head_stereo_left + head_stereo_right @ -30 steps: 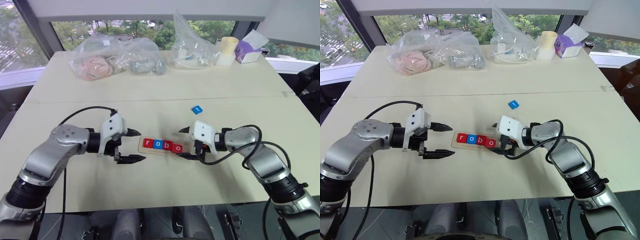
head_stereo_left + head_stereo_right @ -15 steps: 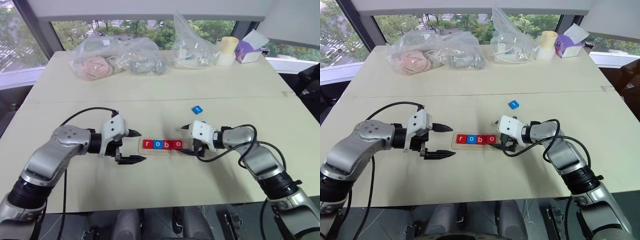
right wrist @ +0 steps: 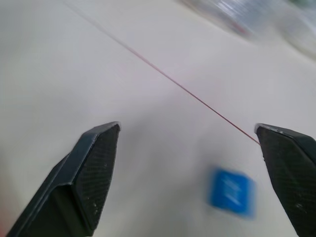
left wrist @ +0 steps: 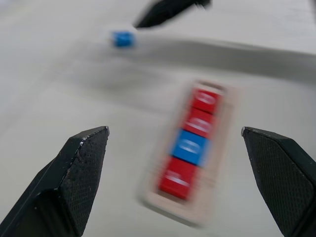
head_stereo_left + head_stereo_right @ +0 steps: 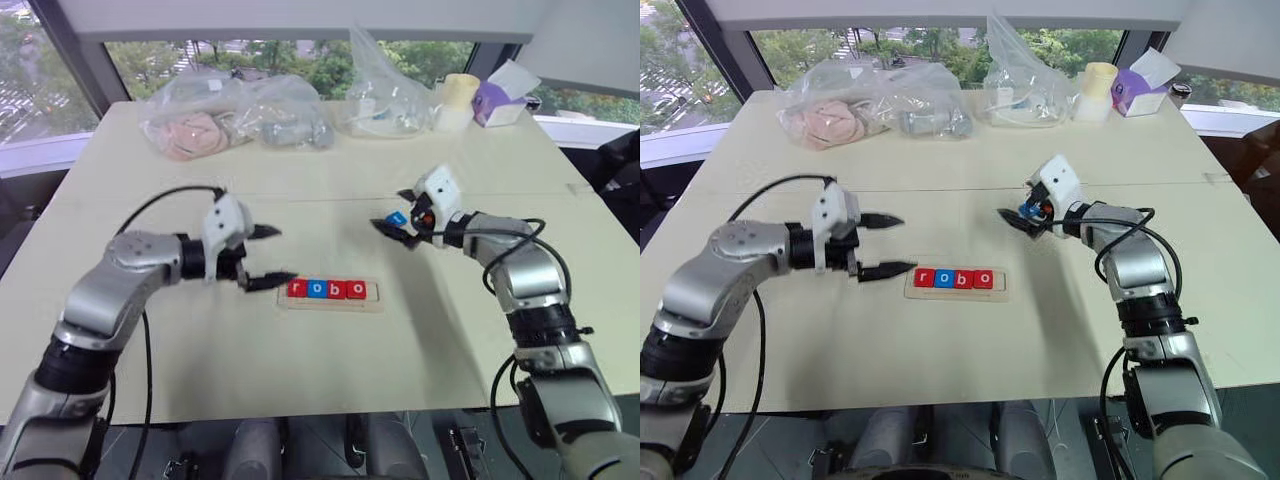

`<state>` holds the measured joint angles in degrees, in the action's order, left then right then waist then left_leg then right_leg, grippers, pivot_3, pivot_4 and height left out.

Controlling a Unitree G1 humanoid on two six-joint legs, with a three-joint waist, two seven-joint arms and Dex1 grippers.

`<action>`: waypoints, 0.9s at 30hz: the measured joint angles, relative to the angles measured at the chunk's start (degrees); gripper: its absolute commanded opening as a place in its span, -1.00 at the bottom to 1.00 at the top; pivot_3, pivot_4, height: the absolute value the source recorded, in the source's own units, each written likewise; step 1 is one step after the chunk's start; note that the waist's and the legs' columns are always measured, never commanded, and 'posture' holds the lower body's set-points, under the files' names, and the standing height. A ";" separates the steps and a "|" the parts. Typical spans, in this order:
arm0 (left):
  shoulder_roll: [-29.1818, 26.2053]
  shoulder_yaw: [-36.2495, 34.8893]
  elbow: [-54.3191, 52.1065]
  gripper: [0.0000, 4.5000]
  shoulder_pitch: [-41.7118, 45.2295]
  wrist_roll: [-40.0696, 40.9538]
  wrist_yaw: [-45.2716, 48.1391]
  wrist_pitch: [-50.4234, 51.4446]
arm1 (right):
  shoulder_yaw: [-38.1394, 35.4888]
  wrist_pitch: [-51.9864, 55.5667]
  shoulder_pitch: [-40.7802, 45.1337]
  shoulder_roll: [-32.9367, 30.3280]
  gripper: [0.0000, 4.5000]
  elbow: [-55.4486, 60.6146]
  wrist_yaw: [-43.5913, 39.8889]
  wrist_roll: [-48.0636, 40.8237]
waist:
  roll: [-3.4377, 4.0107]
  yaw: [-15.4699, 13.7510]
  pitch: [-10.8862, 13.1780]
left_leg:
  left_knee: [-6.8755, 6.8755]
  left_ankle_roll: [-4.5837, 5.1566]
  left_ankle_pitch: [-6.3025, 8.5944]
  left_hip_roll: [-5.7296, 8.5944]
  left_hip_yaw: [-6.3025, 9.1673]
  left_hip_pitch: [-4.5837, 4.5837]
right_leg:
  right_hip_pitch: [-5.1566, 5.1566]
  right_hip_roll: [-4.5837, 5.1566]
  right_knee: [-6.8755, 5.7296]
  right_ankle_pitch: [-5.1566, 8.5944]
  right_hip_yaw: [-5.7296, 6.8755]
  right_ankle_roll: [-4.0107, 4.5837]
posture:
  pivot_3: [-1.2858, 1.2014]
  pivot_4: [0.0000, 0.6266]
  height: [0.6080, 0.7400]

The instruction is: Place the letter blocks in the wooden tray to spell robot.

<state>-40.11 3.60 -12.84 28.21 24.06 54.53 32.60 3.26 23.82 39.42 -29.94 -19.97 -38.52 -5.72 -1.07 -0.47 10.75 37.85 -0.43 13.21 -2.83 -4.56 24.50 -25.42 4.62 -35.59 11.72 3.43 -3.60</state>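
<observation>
I need to move my right gripper lower before I close it on the blue block (image 5: 397,218) (image 3: 231,192). The block looks small below my open fingers, so they would miss it if I closed now.
The wooden tray (image 5: 373,293) lies mid-table holding a row of letter blocks (image 5: 326,289): red r, blue o, red b, red o. Its right end slot is bare. A loose blue block (image 5: 397,218) lies on the table farther back and to the right. My right gripper (image 5: 392,211) is open right at this block, its fingers (image 3: 94,168) spread to either side of it (image 3: 231,191) without holding it. My left gripper (image 5: 287,255) is open and empty, hovering just left of the tray's left end; its wrist view looks along the tray (image 4: 148,197).
Three clear plastic bags (image 5: 230,115) (image 5: 385,95), a pale yellow cup (image 5: 458,100) and a purple tissue box (image 5: 497,97) stand along the table's far edge. A seam (image 5: 300,200) crosses the table behind the tray.
My right gripper has left the tray's right end and swung back and right to the loose blue block. My left gripper has risen a little and edged back. The tray now lies straighter.
</observation>
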 measured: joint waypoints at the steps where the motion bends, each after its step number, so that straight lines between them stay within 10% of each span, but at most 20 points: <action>1: 0.78 -0.04 0.70 1.00 0.37 -0.31 -0.55 -0.57 | 0.29 -0.60 0.52 0.49 0.97 -3.19 1.24 1.14 | 0.00 0.07 0.00 | -0.03 0.02 0.00 0.00 -0.01 0.01 | 0.00 -0.01 0.03 0.00 0.00 -0.02 | 0.03 -0.52 0.98; 8: 3.08 -0.17 1.54 1.00 1.01 -1.69 -3.66 -2.09 | -0.76 -2.06 6.77 6.56 0.87 -17.58 6.29 2.15 | 0.01 1.65 0.01 | -0.07 0.03 -0.01 -0.01 -0.03 -0.05 | 0.00 -0.05 -0.03 -0.10 -0.04 -0.18 | 0.03 -0.52 0.98; 15: 2.84 -0.17 0.28 1.00 -1.02 -1.97 -4.52 -1.86 | -0.11 -5.49 7.21 8.21 -0.48 -20.68 6.92 3.44 | 0.02 1.33 0.01 | 0.01 0.02 -0.01 0.00 0.01 -0.06 | 0.02 -0.04 -0.15 -0.03 -0.05 -0.08 | 0.03 -0.52 0.98; 27: 2.76 0.20 -0.41 1.00 -1.67 -2.27 -3.47 -2.05 | -6.52 10.97 -4.90 7.06 -0.48 8.70 15.94 2.27 | 0.04 1.01 0.01 | 0.01 0.02 0.00 -0.01 0.05 -0.01 | -0.03 0.00 -0.24 0.05 -0.06 -0.15 | 0.03 -0.52 0.98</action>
<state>-37.35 3.79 -13.25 26.54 21.79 51.06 30.55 -3.26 34.80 34.52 -22.89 -11.27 -22.58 -3.44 -1.04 0.54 10.76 37.87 -0.41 13.21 -2.84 -4.51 24.49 -25.45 4.62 -35.83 11.77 3.37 -3.76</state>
